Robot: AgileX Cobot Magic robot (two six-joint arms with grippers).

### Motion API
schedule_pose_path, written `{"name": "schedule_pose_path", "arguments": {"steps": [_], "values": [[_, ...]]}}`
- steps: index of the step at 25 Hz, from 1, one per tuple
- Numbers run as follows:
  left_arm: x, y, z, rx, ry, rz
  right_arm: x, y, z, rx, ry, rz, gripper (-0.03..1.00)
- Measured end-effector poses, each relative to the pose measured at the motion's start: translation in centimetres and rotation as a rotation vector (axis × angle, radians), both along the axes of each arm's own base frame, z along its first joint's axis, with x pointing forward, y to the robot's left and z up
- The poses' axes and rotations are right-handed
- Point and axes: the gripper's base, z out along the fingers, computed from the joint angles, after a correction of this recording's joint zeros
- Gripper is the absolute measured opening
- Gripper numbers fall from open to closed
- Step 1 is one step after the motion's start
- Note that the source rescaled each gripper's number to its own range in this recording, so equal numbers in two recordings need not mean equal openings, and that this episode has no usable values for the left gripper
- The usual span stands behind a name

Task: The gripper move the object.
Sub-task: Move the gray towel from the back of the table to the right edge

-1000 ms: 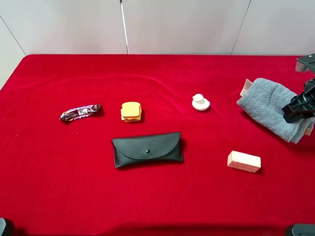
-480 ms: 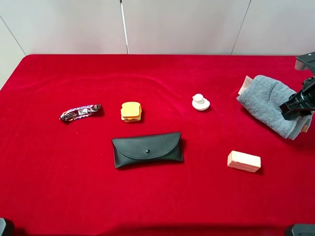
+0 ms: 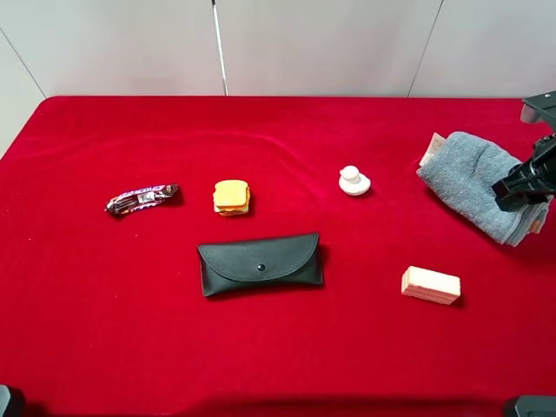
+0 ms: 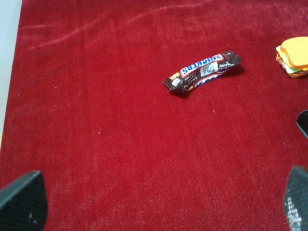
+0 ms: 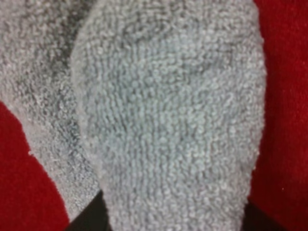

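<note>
The towel's lower edge (image 3: 461, 208) (image 5: 47, 166) lies along the red cloth and the towel would settle there, so it is time to open my right gripper now.
The grey terry-cloth towel (image 3: 469, 178) is at the far right of the red table, its tan tag at its back left end. My right gripper (image 3: 519, 184) is shut on the towel's right end. In the right wrist view the towel (image 5: 168, 110) fills the picture, with the black fingers (image 5: 86, 219) on either side of it near the frame edge. My left gripper (image 4: 159, 207) is open and empty over bare red cloth. Only its base shows in the high view, at the front left corner (image 3: 9, 401).
A Snickers bar (image 3: 142, 198) lies at the left, also in the left wrist view (image 4: 202, 71). A toy sandwich (image 3: 231, 196), a black snap pouch (image 3: 260, 263), a small white piece (image 3: 354, 181) and a pink wafer block (image 3: 430, 285) lie across the middle.
My right gripper has moved slightly back and to the left, carrying the towel with it. The left arm and the other objects have not moved.
</note>
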Motion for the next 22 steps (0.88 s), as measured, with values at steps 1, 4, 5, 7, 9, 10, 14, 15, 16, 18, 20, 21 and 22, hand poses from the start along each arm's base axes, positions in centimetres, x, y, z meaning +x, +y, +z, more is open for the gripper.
{"name": "schedule_pose_path", "arguments": {"steps": [1,4,5,7,9,10,14,15,16,18,20,21,22], "values": [[0.00,0.00,0.00,0.000,0.000,0.000,0.01,0.02,0.00,0.003,-0.001,-0.003,0.00],[0.00,0.00,0.00,0.000,0.000,0.000,0.03,0.08,0.01,0.014,-0.003,-0.015,0.05],[0.00,0.00,0.00,0.000,0.000,0.000,0.03,0.09,0.01,0.015,-0.003,-0.016,0.14],[0.00,0.00,0.00,0.000,0.000,0.000,0.02,0.12,0.01,0.019,-0.002,-0.019,0.39],[0.00,0.00,0.00,0.000,0.000,0.000,0.02,0.15,0.01,0.025,-0.001,-0.024,0.67],[0.00,0.00,0.00,0.000,0.000,0.000,0.01,0.18,0.01,0.028,0.000,-0.027,0.80],[0.00,0.00,0.00,0.000,0.000,0.000,-0.05,0.24,0.00,0.036,0.007,-0.032,0.97],[0.00,0.00,0.00,0.000,0.000,0.000,-0.12,0.28,-0.02,0.041,0.016,-0.033,0.98],[0.00,0.00,0.00,0.000,0.000,0.000,-0.18,0.32,-0.03,0.047,0.023,-0.036,0.99],[0.00,0.00,0.00,0.000,0.000,0.000,-0.23,0.37,-0.04,0.052,0.028,-0.039,1.00],[0.00,0.00,0.00,0.000,0.000,0.000,-0.24,0.38,-0.04,0.055,0.030,-0.041,1.00],[0.00,0.00,0.00,0.000,0.000,0.000,-0.24,0.39,-0.04,0.058,0.030,-0.046,1.00],[0.00,0.00,0.00,0.000,0.000,0.000,-0.24,0.39,-0.04,0.058,0.030,-0.049,1.00]]}}
